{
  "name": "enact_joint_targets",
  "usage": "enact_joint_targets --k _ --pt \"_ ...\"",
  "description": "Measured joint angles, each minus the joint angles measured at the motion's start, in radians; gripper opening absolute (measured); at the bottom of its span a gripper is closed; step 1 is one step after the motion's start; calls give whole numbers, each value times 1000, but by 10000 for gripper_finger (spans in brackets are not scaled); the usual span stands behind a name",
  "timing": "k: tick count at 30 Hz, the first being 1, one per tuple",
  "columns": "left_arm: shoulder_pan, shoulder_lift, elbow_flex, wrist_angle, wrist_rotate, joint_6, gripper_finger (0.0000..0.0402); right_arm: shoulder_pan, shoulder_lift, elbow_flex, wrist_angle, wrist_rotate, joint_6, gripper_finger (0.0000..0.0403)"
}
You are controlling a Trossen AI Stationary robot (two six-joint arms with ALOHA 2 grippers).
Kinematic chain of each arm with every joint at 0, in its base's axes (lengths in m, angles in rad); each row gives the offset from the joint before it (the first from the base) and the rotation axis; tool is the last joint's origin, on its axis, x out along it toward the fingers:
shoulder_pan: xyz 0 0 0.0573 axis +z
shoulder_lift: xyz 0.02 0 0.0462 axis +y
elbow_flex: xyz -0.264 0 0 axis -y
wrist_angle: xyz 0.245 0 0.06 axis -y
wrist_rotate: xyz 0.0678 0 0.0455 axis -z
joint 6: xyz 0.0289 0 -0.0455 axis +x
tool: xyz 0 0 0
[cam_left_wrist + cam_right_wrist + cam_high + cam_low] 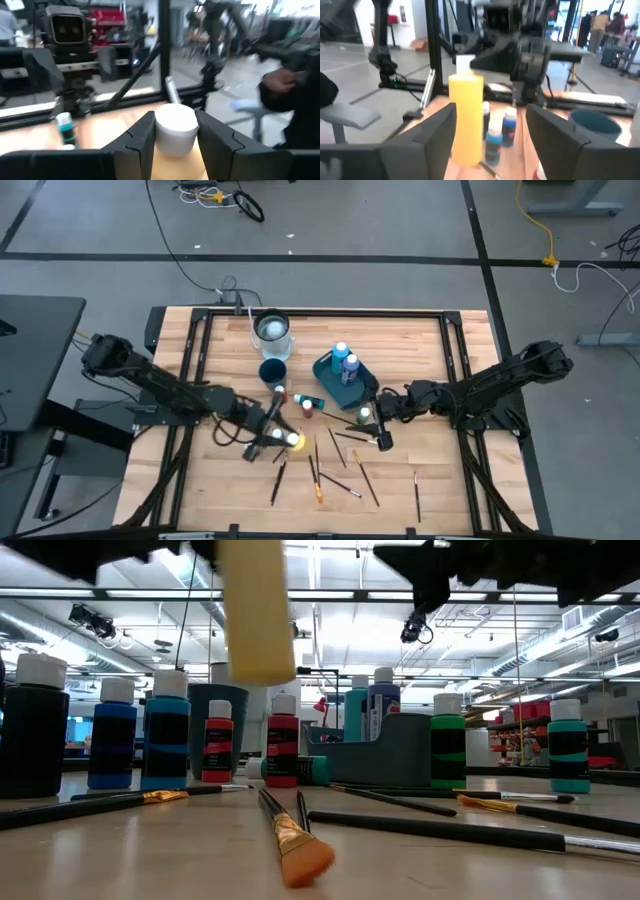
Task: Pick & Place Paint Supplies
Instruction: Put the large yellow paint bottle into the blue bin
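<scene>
The yellow bottle [294, 442] hangs short of my right gripper's spread fingers. My left gripper needs to keep holding the bottle and move it about 12 cm toward them and about 2 cm up before letting go.
A yellow paint bottle [294, 442] with a white cap [175, 122] hangs above the table's middle, with my left gripper [283, 437] shut on it. In the low view its body [257, 620] is clear of the wood. My right gripper [374, 427] is to the bottle's right, open, its fingers [437, 132] spread wide and facing the bottle [466, 120] without touching it. More paint bottles [165, 735] stand upright on the table, and a teal one [310, 402] lies on its side. Brushes [335, 450] lie flat on the near half. My left gripper pinches the yellow bottle between its two fingers, on the cap's two sides. The fingers reach in level from the table's left. The bottle is upright, cap up, lifted clear of the table.
A teal tray [362, 385] holding blue bottles stands right of centre, a dark blue cup [272, 370] beside it, and a clear jar [272, 330] farther back. Several brushes [290, 835] are scattered toward the near edge. Black rails frame the table.
</scene>
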Motion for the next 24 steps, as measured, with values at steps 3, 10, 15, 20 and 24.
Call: enact_joint_targets --k 3,10,15,20,24 --pt "46 48 111 -98 -6 49 129 0 28 0 0 62 -2 268" --pt "131 191 277 -146 -14 50 132 -2 35 0 3 75 -1 280" --pt "173 276 334 -144 -10 23 128 0 35 0 -3 78 -1 274" --pt "178 317 388 -138 -19 51 133 -2 35 0 -17 115 -1 273" --pt "178 317 402 -141 -17 69 128 -1 35 0 -18 114 -5 271"
